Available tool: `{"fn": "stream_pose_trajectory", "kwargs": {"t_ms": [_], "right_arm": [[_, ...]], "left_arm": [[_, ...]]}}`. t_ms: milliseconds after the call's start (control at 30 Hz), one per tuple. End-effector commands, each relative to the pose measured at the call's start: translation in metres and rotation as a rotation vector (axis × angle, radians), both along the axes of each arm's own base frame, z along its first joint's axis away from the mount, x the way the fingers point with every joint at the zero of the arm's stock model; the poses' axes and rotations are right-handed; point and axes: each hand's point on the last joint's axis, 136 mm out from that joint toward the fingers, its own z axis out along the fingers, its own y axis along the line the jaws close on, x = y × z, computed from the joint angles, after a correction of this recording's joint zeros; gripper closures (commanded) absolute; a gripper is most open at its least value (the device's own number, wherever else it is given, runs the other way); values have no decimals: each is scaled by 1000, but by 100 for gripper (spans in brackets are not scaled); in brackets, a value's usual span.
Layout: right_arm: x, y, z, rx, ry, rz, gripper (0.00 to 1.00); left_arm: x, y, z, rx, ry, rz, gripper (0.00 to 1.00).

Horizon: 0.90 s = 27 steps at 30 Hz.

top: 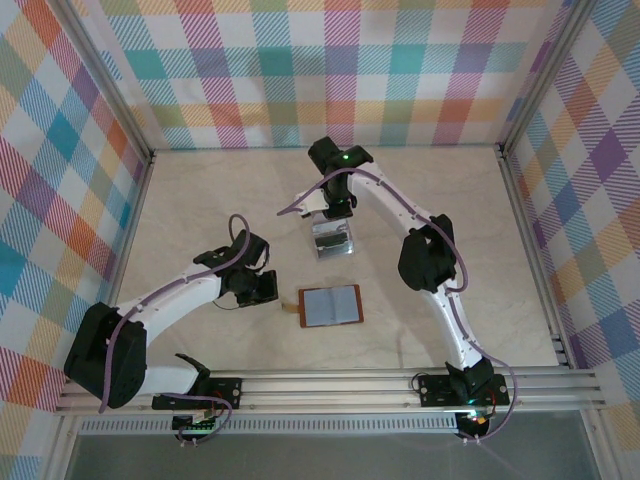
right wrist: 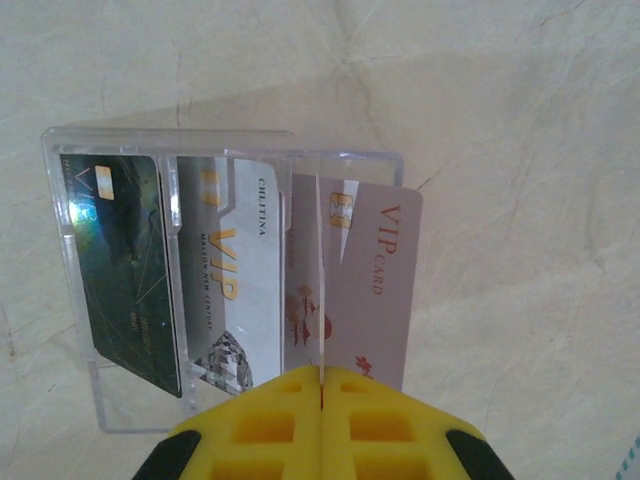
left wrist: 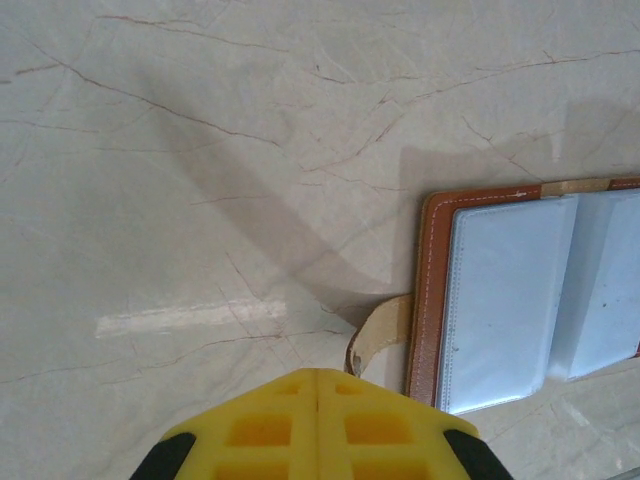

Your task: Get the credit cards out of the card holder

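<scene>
The sheet hangs edge-on over the lilac VIP card [right wrist: 375,280] in the clear rack and would end in that slot. It is now time for my right gripper to open.
The card holder [top: 330,305] lies open and flat on the table, its grey-blue sleeves [left wrist: 500,300] looking bare. Its tan side tab [left wrist: 385,325] curls up just past my left gripper [left wrist: 318,375], which is shut with nothing in it [top: 262,290]. Farther back, a clear plastic rack [top: 332,240] holds a dark green card [right wrist: 125,270], a white VIP card [right wrist: 235,270] and a pale lilac VIP card [right wrist: 375,280] that leans out over its right side. My right gripper [right wrist: 322,372] hangs over the rack [top: 338,212], shut on a thin pale sheet seen edge-on, seemingly a card.
Marble-patterned tabletop [top: 200,210] is enclosed by checked walls on three sides. The rack's clear walls [right wrist: 72,290] and dividers stand upright around the cards. A metal rail [top: 330,385] runs along the near edge by the arm bases.
</scene>
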Motion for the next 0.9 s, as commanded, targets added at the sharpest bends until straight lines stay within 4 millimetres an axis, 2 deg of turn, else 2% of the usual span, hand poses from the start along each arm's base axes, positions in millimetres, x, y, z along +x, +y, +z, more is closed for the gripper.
{"fn": "stream_pose_trajectory", "kwargs": {"t_ms": [0,33,133,233,467,700,867], "right_arm": [[-3,-2,-1,0,29,-6,100],[-3,-3,0,-1,29,-9,100],[0,-4,-1,-8,19,-19,89],[2,-4,-1,-10,9,-25,83],[8,-4,3,-8,-22,-36,78],[18,8,25,119,-50,-118,73],[29,9,49,287,-22,-325,65]], "left_arm": [[-6,8,0,12,14,13,94],[-6,8,0,11,13,12,94],[-6,8,1,11,10,12,94],[-5,8,0,9,10,14,94],[-4,7,0,6,11,11,94],[-2,5,1,2,8,11,94],[4,8,4,22,-16,19,92]]}}
